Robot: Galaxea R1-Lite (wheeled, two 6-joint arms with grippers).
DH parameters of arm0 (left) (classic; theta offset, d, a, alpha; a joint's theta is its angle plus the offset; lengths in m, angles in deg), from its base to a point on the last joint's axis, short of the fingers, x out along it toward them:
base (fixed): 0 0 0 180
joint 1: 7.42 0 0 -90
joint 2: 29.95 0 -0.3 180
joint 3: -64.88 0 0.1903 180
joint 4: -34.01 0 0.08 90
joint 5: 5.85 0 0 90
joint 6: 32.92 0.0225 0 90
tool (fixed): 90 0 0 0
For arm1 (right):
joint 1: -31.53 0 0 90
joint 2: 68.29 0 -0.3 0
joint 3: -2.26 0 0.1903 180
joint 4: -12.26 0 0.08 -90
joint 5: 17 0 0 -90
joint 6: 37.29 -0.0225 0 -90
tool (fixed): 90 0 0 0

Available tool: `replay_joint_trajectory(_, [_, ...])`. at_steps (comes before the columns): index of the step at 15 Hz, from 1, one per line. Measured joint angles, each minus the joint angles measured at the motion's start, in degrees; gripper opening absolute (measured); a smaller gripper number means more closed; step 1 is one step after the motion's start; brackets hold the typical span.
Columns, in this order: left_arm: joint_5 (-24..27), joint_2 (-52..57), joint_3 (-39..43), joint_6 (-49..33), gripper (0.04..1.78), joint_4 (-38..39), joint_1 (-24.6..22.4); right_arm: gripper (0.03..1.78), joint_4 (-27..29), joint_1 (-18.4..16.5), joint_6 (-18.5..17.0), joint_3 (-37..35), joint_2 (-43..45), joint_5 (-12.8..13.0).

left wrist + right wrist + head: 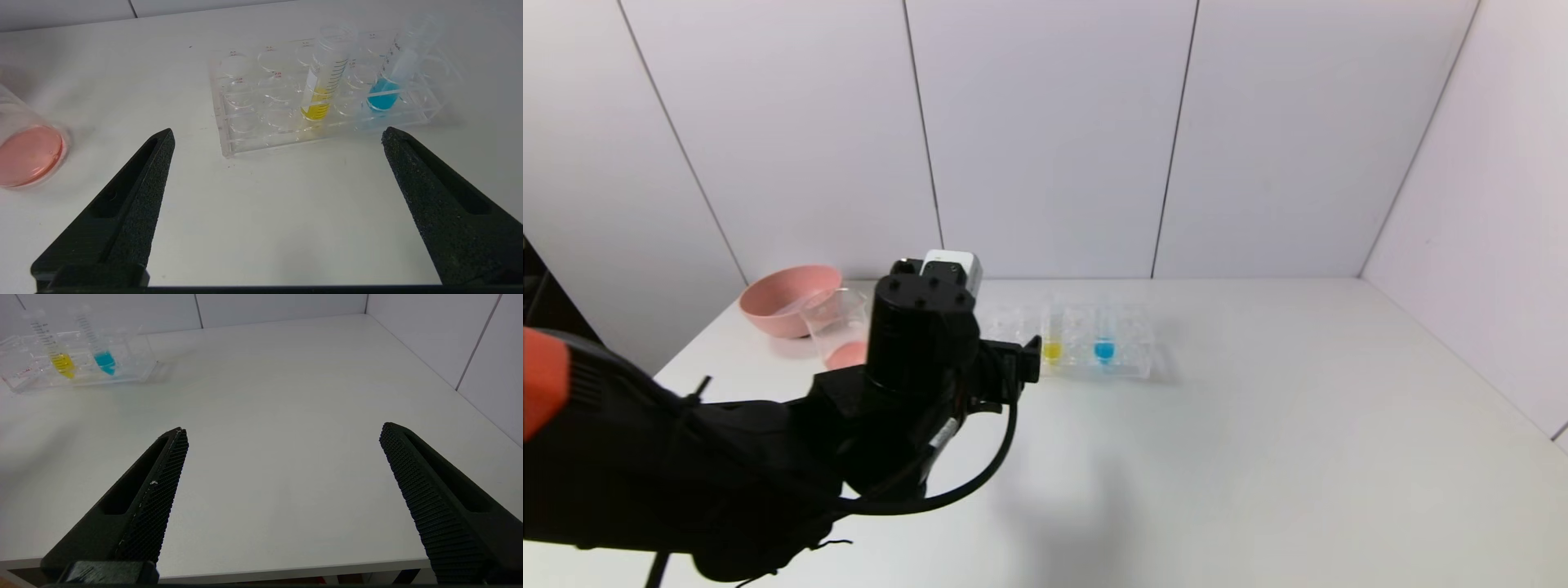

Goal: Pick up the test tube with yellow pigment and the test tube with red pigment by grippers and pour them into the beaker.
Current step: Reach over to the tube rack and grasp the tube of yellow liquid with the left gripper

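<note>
My left gripper grips the test tube by its open upper end (1053, 315) next, since the clear rack (1132, 354) surrounds the lower half of the yellow test tube.
The test tube with yellow pigment (322, 81) stands upright in a clear rack (245, 139); it also shows in the head view (1052, 347) and the right wrist view (57, 355). No tube with red pigment is in view. The beaker (24, 151) stands to the left of the rack, apart from it, with red-orange liquid at its bottom; it also shows in the head view (837, 327). My left gripper (278, 134) is open and empty, hovering just in front of the rack. My right gripper (284, 430) is open and empty over the table's front edge.
A tube with blue liquid (392, 77) leans in the rack to the right of the yellow one. A pink bowl (788, 298) sits behind the beaker at the back left. White walls close the table's back and right side.
</note>
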Motion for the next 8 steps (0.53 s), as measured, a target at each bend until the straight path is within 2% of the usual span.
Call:
replay_joint_trajectory(5, [-9.57,-13.79,-10.73,-0.48,1.76,4.90,2.15,1.71,-0.02,0.00,0.02,0.00,0.00,0.00])
replay_joint_trajectory(8, [-10.95,-19.08,-15.88,-0.04,1.76,5.74,2.28,1.71,-0.02,0.00,0.00,0.00,0.00,0.00])
